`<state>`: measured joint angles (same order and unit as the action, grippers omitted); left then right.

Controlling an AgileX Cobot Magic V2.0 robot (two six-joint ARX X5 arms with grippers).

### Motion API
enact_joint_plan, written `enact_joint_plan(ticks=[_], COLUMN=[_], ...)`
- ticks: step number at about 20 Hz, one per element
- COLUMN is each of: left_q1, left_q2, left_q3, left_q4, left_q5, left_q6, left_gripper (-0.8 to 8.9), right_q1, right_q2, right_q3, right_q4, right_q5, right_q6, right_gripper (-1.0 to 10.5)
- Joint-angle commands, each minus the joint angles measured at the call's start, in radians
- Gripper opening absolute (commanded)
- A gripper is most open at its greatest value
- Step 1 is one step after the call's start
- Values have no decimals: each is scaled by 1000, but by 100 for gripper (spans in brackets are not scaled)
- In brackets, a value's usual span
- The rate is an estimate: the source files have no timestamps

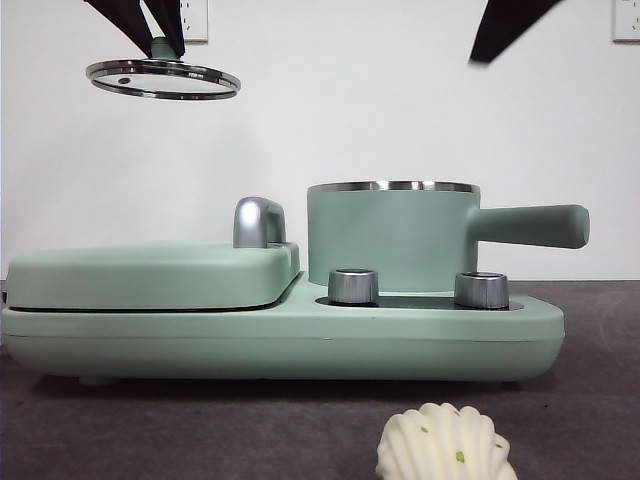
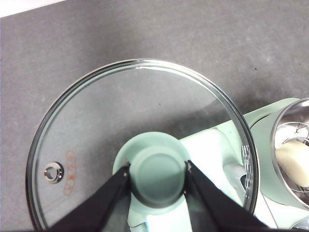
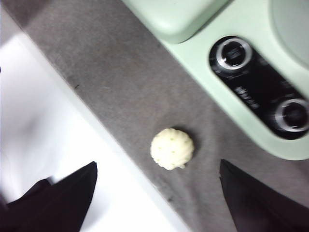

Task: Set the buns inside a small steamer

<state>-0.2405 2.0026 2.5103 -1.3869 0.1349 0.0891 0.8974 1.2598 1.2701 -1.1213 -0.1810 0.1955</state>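
The right gripper grabs the shell-shaped bun by its ridged sides next, to put the bun in the small steamer (image 1: 395,240).
My left gripper (image 2: 158,181) is shut on the green knob (image 2: 158,171) of the glass lid (image 2: 96,125) and holds it high in the air, left of the small steamer (image 1: 395,240). In the front view that lid (image 1: 163,80) hangs at the top left. The steamer stands uncovered, and a smooth cream bun (image 2: 294,162) lies inside it on a steel rack. A ridged shell-shaped bun (image 1: 445,448) with green flecks lies on the grey mat in front of the appliance. My right gripper (image 3: 157,203) hovers open well above this bun (image 3: 172,148), holding nothing.
The steamer sits on a long mint-green appliance base (image 1: 280,335) with two steel dials (image 1: 353,286) (image 1: 481,290). A flat griddle cover (image 1: 150,272) with a chrome handle (image 1: 258,222) fills its left half. The steamer's straight handle (image 1: 530,225) points right.
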Motion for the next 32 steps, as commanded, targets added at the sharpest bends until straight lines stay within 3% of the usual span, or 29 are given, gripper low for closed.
enact_joint_plan(ticks=[1,6,12,21,24,27,32], left_q1=[-4,-4,-4,-4,-4,-4,-4], left_q2=[7,7,7,7,7,7,7], left_q3=[27,27,27,27,27,27,27], left_q4=[23,24,25,24,24,24,24], left_q5=[4,4,4,4,4,4,4], left_q6=[-3,-3,-4,-4,-4,-4,-6], left_gripper=[82,82,82,82,82,82,82], right_q1=[63,135,134,134,134,134,106], right_q2=[12,21,24,141,154,154,145], right_q3=[-134,-406,-531,-534,-534,-533,-374], right_q4=[109,406,515,568,599,609,454], right_q5=[47,105,158,146,144,128,95], right_q6=[139,277,303,302,301,301,263], right_gripper=[402,402,402,391,219,176,174])
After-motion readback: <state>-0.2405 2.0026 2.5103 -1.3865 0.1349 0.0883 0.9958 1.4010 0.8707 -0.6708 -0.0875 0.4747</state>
